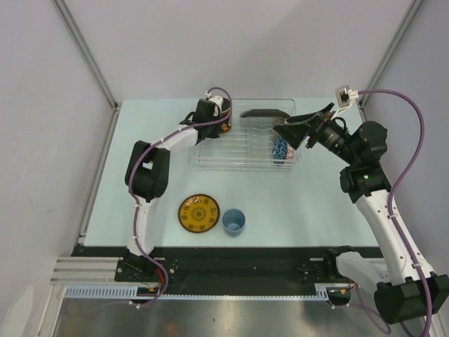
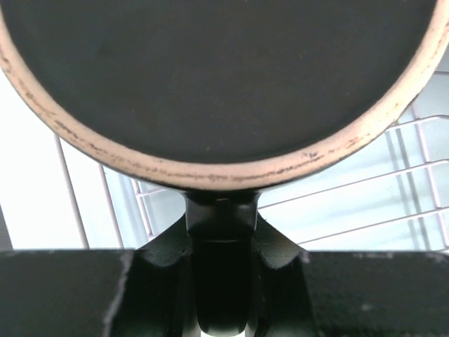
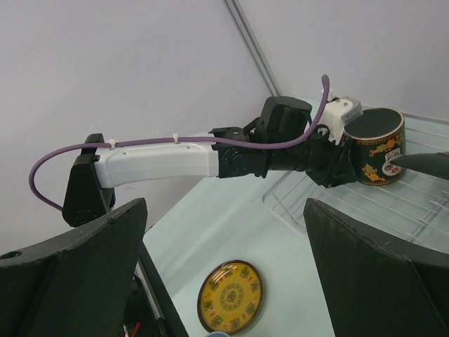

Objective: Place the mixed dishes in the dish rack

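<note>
The dark mug [image 1: 224,123] stands base up, low in the rack's far corner, so my left gripper should open its fingers.
My left gripper [image 1: 217,119] is shut on the handle of the dark mug [image 1: 224,123] and holds it over the far left corner of the clear dish rack [image 1: 231,158]. In the left wrist view the mug's base [image 2: 217,77] fills the frame above the gripper [image 2: 221,217]. My right gripper [image 1: 296,132] is open and empty above the rack's right end. The blue patterned bowl [image 1: 280,149] and the black square plate [image 1: 265,113] stand in the rack. The yellow-brown saucer [image 1: 199,213] and light blue cup [image 1: 234,222] sit on the table in front. The red-white bowl is in the rack beside the blue one.
In the right wrist view the open gripper [image 3: 224,203] frames the saucer [image 3: 230,296], with the mug [image 3: 377,147] and rack [image 3: 365,203] beyond. White walls with metal posts close in the table on the left, back and right.
</note>
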You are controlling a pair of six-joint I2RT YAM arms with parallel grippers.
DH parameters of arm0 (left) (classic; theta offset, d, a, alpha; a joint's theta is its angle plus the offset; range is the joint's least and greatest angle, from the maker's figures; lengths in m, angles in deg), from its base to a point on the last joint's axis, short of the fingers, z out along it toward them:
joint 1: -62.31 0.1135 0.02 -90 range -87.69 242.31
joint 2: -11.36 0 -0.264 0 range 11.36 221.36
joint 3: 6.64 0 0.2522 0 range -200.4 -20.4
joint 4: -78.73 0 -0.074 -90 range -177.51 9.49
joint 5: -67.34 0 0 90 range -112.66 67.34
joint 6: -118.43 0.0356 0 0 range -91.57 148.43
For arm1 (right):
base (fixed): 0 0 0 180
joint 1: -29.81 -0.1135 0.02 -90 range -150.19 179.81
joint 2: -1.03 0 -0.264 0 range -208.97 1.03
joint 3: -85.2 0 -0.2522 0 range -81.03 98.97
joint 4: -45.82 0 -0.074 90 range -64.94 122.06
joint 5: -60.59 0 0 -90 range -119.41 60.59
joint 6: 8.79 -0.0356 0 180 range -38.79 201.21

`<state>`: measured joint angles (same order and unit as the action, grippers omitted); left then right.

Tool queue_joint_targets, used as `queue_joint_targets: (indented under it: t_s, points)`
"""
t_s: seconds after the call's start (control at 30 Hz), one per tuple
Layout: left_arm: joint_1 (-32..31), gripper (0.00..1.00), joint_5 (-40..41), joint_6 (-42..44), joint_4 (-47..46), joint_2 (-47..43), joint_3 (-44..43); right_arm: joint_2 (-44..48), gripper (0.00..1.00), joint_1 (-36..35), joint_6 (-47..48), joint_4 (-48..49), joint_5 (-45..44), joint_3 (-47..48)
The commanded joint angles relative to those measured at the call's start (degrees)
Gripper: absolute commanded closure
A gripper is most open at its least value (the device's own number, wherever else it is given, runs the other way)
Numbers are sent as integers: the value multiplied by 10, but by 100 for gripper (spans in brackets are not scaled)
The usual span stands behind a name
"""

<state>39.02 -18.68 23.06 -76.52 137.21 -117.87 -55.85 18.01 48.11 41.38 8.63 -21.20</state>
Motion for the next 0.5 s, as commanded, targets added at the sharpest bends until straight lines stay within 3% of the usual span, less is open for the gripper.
queue_joint_targets:
  t_s: [0.0, 0.03, 0.13, 0.23, 0.27, 0.3, 0.37, 0.43, 0.47]
  points:
    - [-3, 100, 12, 25, -108, -34, 8, -2, 0, 5, -14, 30, 14, 2]
    - [-3, 98, 10, 24, -107, -38, 16, -3, 0, 6, -15, 30, 12, 2]
    - [-4, 81, 10, 18, -122, -51, 40, -2, 0, 10, -21, 32, 7, 2]
    - [-6, 58, 11, 13, -118, -62, 64, -2, 0, 12, -24, 31, 5, 2]
    - [-7, 43, 16, 12, -123, -65, 72, -2, 0, 12, -28, 30, 5, 2]
    - [-7, 36, 18, 12, -124, -68, 82, 0, 0, 12, -28, 26, 5, 2]
    - [-7, 24, 22, 11, -116, -69, 83, 3, 0, 13, -28, 21, 4, 2]
    - [-7, 19, 22, 11, -114, -75, 86, 5, 0, 13, -22, 11, 1, 2]
    - [-7, 10, 21, 5, -114, -79, 87, 6, 0, 13, -21, 8, 0, 2]
